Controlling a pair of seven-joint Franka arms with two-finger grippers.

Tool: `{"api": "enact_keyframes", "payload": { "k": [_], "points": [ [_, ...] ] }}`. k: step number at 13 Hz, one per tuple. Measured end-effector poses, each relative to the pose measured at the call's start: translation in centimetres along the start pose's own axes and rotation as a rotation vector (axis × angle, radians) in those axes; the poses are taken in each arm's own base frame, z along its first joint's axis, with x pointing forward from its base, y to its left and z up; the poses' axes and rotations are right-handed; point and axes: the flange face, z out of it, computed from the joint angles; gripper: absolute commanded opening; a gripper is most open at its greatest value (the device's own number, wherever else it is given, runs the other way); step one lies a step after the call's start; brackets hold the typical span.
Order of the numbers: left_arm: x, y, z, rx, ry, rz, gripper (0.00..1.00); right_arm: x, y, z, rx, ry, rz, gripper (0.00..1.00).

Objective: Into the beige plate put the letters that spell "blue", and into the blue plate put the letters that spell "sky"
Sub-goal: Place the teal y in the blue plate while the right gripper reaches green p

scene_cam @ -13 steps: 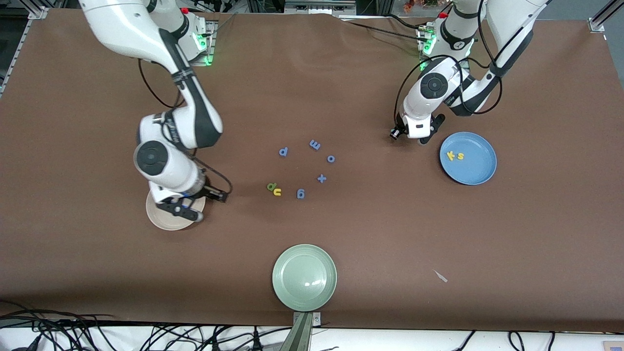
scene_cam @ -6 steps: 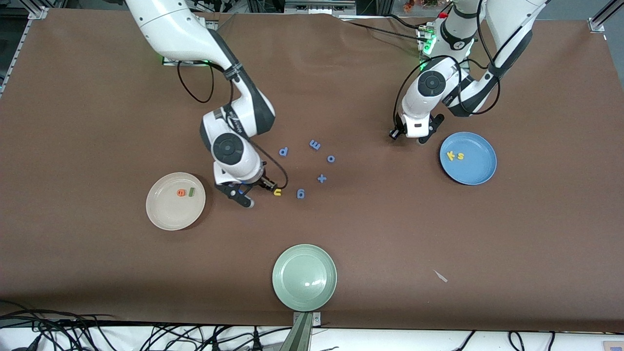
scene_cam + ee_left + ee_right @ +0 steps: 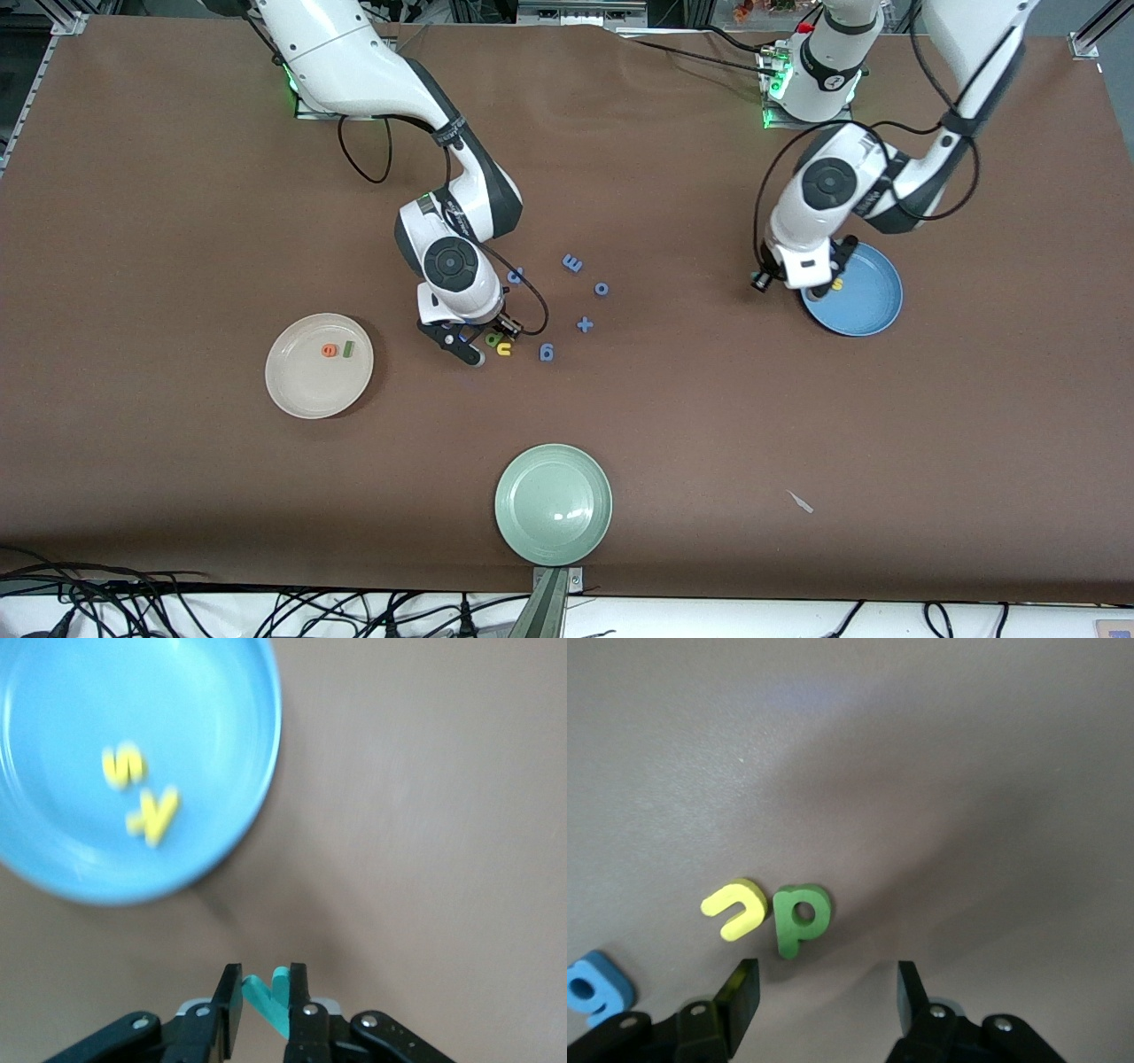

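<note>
I need to bring my right gripper about 3 cm across, toward the green "p", to reach its round bowl before I close, because both fingers stop short of the "p".
My left gripper is shut on the teal "y" and hangs by the rim of the blue plate, on the plate's side toward the right arm's end of the table. A yellow "s" and a yellow "k" lie in that plate. My right gripper is open, low over the table right beside the green "p" and the yellow "u". The beige plate holds the orange "e" and the green "l".
Blue letters lie around the table's middle: an "m", an "o", a plus sign and a "g". A pale green plate sits nearest the front camera. A small scrap lies toward the left arm's end.
The right arm has swung from over the beige plate to the "p" and "u", leaving "e" and "l" in the plate. The left gripper has shut and moved toward the blue plate.
</note>
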Motion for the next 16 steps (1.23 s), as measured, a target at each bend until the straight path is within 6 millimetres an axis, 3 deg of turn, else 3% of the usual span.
{"api": "enact_keyframes", "payload": {
  "k": [2, 4, 8, 9, 10, 12, 14, 16],
  "points": [
    [5.7, -1.8, -0.1, -0.002, -0.005, 0.051, 0.0, -0.5, -0.1, 1.0, 0.006, 0.006, -0.006, 0.71],
    [11.3, -4.9, 0.5, -0.002, -0.023, 0.088, 0.0, -0.6, -0.1, 1.0, 0.006, 0.008, -0.007, 0.71],
    [14.6, -7.5, 1.9, 0.002, -0.056, 0.128, 0.0, 1.0, 0.5, 0.8, 0.003, 0.026, -0.039, 0.71],
    [15.2, -8.0, 2.1, 0.001, -0.061, 0.134, 0.09, 1.7, 0.8, 0.7, 0.001, 0.031, -0.047, 0.71],
    [15.4, -8.2, 2.3, 0.002, -0.064, 0.144, 0.33, 2.1, 1.0, 0.7, 0.0, 0.035, -0.049, 0.71],
    [15.3, -8.2, 2.6, 0.006, -0.063, 0.162, 0.66, 2.3, 1.0, 0.7, 0.0, 0.036, -0.049, 0.7],
    [15.0, -8.0, 2.8, 0.004, -0.067, 0.173, 0.8, 2.3, 1.0, 0.6, 0.002, 0.037, -0.049, 0.65],
    [14.6, -7.3, 2.3, -0.006, -0.061, 0.187, 0.84, 2.2, 0.9, 0.6, 0.005, 0.038, -0.05, 0.51]
  ]
}}
